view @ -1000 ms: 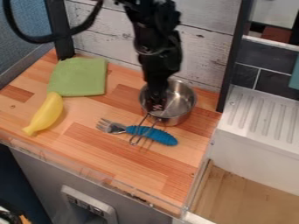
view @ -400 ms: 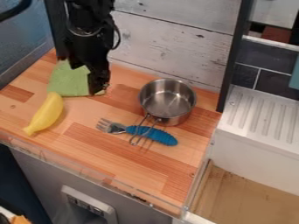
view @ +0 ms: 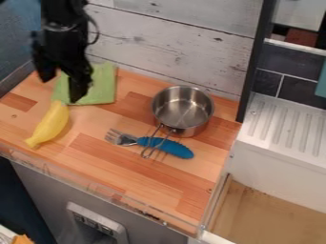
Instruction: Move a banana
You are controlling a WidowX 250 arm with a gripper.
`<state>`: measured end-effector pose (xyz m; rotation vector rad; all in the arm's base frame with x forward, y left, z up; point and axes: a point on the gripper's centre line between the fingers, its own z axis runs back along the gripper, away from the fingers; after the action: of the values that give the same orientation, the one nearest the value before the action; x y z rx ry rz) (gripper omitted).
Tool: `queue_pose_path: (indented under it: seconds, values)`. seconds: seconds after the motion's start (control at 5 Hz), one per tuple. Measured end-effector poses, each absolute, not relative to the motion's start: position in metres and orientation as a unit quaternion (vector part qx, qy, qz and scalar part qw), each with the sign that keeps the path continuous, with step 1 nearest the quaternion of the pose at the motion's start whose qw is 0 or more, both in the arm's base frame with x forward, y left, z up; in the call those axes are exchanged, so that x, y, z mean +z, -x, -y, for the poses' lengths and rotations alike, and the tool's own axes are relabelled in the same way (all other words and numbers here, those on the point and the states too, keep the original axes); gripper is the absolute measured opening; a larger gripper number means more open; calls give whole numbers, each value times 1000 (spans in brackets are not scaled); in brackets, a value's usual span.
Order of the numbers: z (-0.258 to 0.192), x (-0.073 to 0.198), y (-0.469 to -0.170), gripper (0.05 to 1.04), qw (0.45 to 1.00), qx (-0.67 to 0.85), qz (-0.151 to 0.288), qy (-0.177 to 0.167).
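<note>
I should grab the yellow banana (view: 49,125) by its thick end to move it, leaving its narrow tip free.
The black gripper (view: 62,87) hangs at the upper left over the green cloth, its two fingers spread apart with nothing between them. Below it in the view, a yellow banana (view: 49,125) lies on the left part of the wooden counter, its upper end by the cloth's lower left corner and its narrow tip toward the front edge. Gripper and banana are apart. The arm covers part of the cloth.
The green cloth (view: 102,86) lies flat near the back wall. Right of centre stands a metal pot (view: 183,110), its wire handle over a blue-handled fork (view: 167,147). A white drying rack (view: 283,128) borders the counter's right side.
The gripper has moved left from over the pot to over the cloth, near the banana. Banana, pot, fork and cloth have stayed where they were.
</note>
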<state>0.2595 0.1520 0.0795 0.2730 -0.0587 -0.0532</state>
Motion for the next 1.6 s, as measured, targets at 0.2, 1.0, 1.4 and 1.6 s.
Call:
queue_pose_path:
  seconds: [0.2, 1.0, 1.4, 1.6]
  values:
    - [-165, 70, -252, 1001, 991, 17, 1, -133]
    - [-175, 12, -255, 1001, 999, 39, 2, -30]
    - [-178, 8, -257, 967, 999, 41, 13, -6]
    - [-178, 6, -254, 685, 999, 38, 10, -13]
